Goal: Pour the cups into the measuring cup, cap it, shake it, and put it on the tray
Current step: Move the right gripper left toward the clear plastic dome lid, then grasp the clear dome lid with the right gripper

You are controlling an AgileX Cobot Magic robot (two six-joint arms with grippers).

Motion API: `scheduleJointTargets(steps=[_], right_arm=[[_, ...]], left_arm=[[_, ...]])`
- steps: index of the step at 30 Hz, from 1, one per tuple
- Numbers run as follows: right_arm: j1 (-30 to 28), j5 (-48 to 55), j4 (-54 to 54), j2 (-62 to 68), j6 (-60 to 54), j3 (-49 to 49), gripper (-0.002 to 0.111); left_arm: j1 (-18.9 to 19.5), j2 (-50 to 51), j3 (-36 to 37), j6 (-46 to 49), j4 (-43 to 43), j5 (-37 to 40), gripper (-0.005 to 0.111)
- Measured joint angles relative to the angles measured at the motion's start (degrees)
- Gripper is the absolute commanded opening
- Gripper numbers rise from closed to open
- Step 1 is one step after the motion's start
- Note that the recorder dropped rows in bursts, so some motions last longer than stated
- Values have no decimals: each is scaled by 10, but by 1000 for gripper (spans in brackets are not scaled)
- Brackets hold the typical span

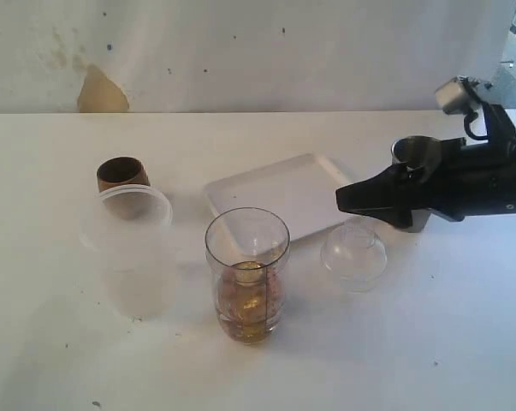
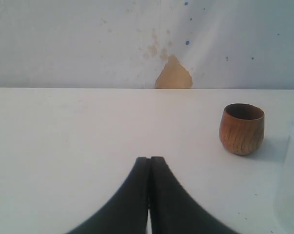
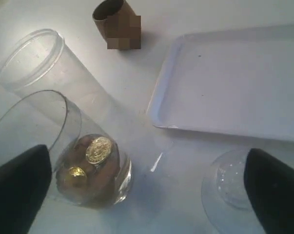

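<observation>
My right gripper takes hold of the clear dome lid by the small raised knob on top next, since the lid slopes away round on every side.
The clear measuring cup stands at the front middle, uncapped, holding brown liquid and gold round pieces. Far left of it sits the brown wooden cup, upright. The steel tumbler stands at the right, partly hidden behind my right arm. Between them lies the white tray, with nothing on it. My right gripper hovers open above the table, between the measuring cup and a clear dome lid. My left gripper is shut on nothing, short of the wooden cup.
A frosted translucent plastic cup stands just in front of the wooden cup, left of the measuring cup. Its edge shows in the left wrist view. A white wall with a tan patch bounds the table's far side.
</observation>
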Motion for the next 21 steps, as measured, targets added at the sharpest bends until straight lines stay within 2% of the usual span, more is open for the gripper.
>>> scheduleJointTargets(steps=[6, 10, 16, 21], right_arm=[[0, 115, 0, 1, -1, 0, 94], [6, 141, 0, 9, -1, 0, 88], [57, 191, 0, 63, -14, 0, 88], [92, 273, 0, 111, -29, 1, 88]], left_arm=[[0, 0, 0, 0, 0, 0, 0], [0, 0, 0, 0, 0, 0, 0], [0, 0, 0, 0, 0, 0, 0], [0, 0, 0, 0, 0, 0, 0]])
